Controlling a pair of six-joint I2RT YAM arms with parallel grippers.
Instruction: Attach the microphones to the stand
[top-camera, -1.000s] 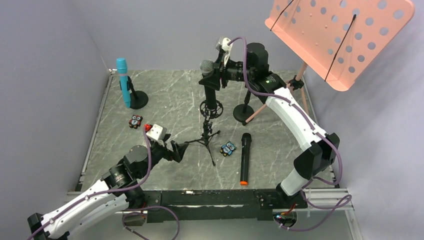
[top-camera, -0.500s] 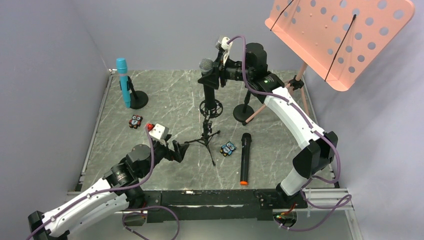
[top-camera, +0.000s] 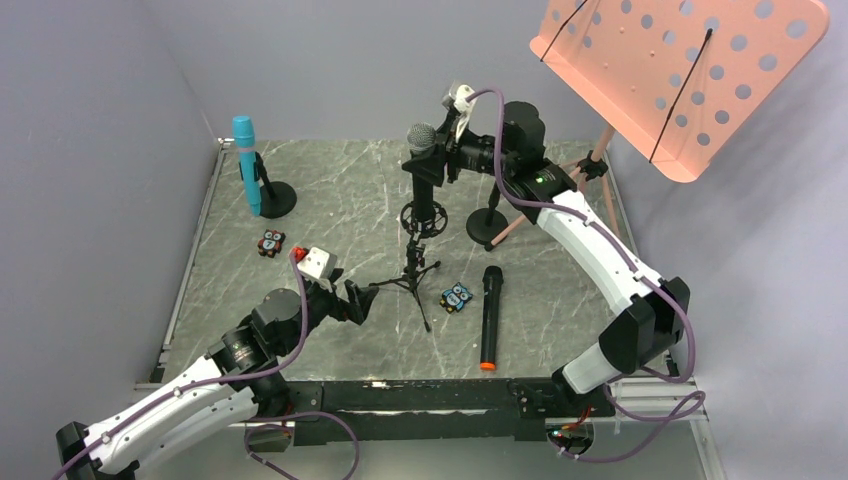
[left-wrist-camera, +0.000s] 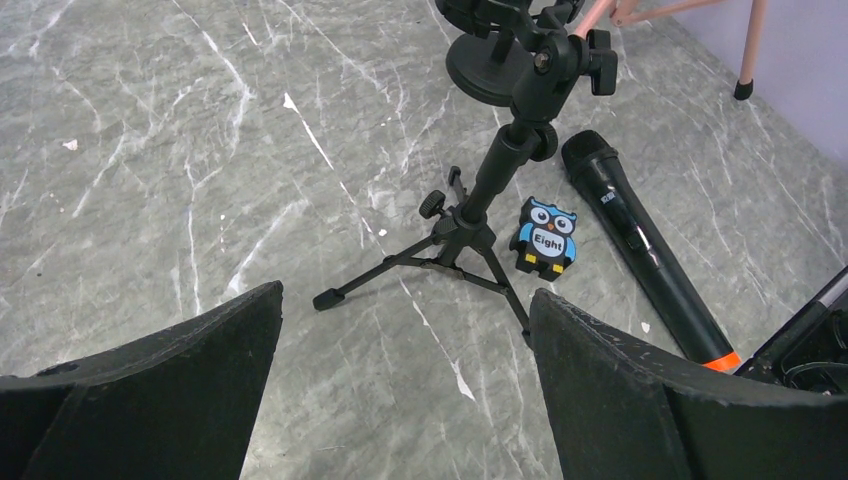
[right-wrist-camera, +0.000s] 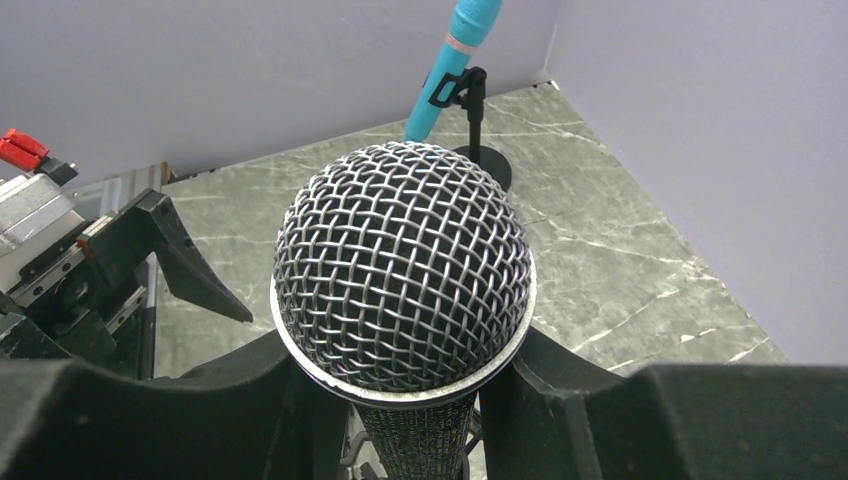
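My right gripper needs to lower the microphone before it lets go, because the microphone's silver mesh head (top-camera: 421, 136) is high above the ring mount (top-camera: 422, 217).
My right gripper (top-camera: 436, 165) is shut on the black microphone with the silver mesh head (top-camera: 421, 137) and holds it upright over the tripod stand (top-camera: 412, 270). Its lower end reaches the stand's ring mount (top-camera: 422, 217). In the right wrist view the mesh head (right-wrist-camera: 400, 275) sits between my fingers (right-wrist-camera: 600, 400). My left gripper (top-camera: 360, 300) is open and empty, low beside a tripod leg (left-wrist-camera: 330, 296). The all-black microphone with the orange ring (top-camera: 489, 315) lies flat on the table (left-wrist-camera: 640, 240). The light blue microphone (top-camera: 244, 160) is clipped on a round-base stand at the back left.
A blue owl figure (top-camera: 456, 297) lies between the tripod and the black microphone. A darker owl figure (top-camera: 271, 243) lies at the left. A second round-base stand (top-camera: 487, 225) and a pink music stand (top-camera: 680, 70) are at the back right.
My right gripper has shifted slightly right with the mesh-head microphone. My left gripper has barely moved.
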